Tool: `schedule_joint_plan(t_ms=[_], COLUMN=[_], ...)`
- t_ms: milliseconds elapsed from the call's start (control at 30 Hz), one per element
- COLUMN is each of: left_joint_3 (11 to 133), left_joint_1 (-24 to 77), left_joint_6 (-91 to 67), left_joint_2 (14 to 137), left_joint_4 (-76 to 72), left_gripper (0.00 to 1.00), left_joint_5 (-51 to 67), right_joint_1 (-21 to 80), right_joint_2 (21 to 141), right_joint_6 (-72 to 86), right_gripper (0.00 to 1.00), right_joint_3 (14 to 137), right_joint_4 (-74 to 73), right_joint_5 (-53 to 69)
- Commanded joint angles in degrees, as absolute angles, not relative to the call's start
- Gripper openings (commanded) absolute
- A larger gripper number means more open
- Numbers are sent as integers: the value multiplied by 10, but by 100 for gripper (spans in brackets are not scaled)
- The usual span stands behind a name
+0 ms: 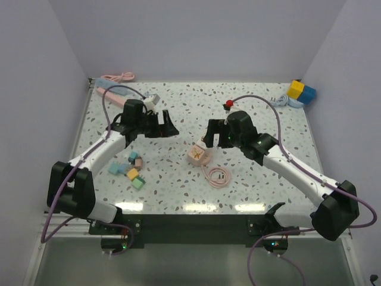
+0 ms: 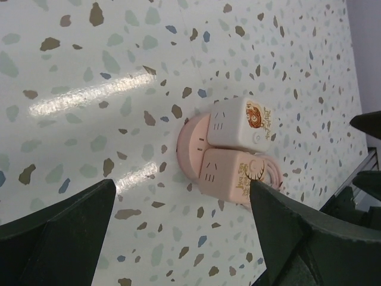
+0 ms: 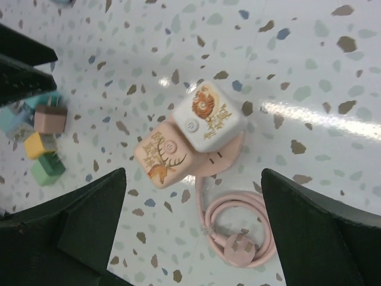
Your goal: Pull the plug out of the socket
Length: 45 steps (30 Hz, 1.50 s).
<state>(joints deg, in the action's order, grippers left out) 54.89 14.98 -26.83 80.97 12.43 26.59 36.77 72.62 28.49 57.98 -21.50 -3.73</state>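
The deer-printed pink cube [image 1: 196, 155] [image 2: 232, 173] needs to be pulled off, so my left gripper should grab it next by its opposite sides, which leaves the round pink base free to hold.
A pink socket unit [image 1: 198, 155] lies mid-table: a round pink base [image 2: 190, 143] carrying a white cube [image 2: 241, 122] and a pink cube [image 2: 232, 173]. In the right wrist view the white cube [image 3: 208, 116] and the deer-printed pink cube [image 3: 164, 158] sit side by side. The pink cord coil [image 3: 238, 229] ends in a loose flat plug [image 3: 236, 245]. My left gripper [image 1: 169, 126] is open, above and left of the unit [image 2: 178, 238]. My right gripper [image 1: 209, 132] is open, just behind the unit [image 3: 190, 238].
Several coloured blocks [image 1: 132, 170] lie left of the socket and also show in the right wrist view [image 3: 41, 143]. A yellow and blue block [image 1: 302, 91] sits at the back right. A pink cable [image 1: 119, 77] lies at the back left. A small red item [image 1: 228, 105] sits on the right arm.
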Motion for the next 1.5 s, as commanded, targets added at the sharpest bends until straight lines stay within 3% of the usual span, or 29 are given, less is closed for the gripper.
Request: schedule_joint_plan(t_ms=[0,300,567,933,1133,1167,1233,1267,1367,1433,1467], left_joint_3=[641,768,780,751,729,722,705,701,691,686,682], left_joint_1=[214,350,433,467,468,467,467,467,464,461,453], left_joint_6=[-201,-99,-88,-127,-127,-128,-131,-132,-143,-158,-164], left_joint_2=[848,966,998,1040,1049,1046,1037,1034,1022,1007,1001], left_joint_4=[167,257,331,274,248,242,231,228,211,191,179], left_gripper=[100,100,100,97,67,57,48,39,15,6,2], left_joint_5=[228,144,12,-33,-5,-5,-4,-3,-3,15,37], right_joint_1=[337,208,156,148,148,147,146,147,147,148,146], right_joint_2=[716,765,792,800,788,786,785,782,782,799,803], right_joint_6=[305,347,372,342,332,330,322,320,311,302,301], right_gripper=[98,98,99,98,94,93,89,88,75,63,63], right_joint_3=[598,612,630,596,561,557,546,540,513,508,505], right_joint_4=[-213,-193,-209,-190,-178,-181,-178,-172,-149,-150,-141], right_joint_5=[-108,-1,51,154,174,176,187,190,235,270,279])
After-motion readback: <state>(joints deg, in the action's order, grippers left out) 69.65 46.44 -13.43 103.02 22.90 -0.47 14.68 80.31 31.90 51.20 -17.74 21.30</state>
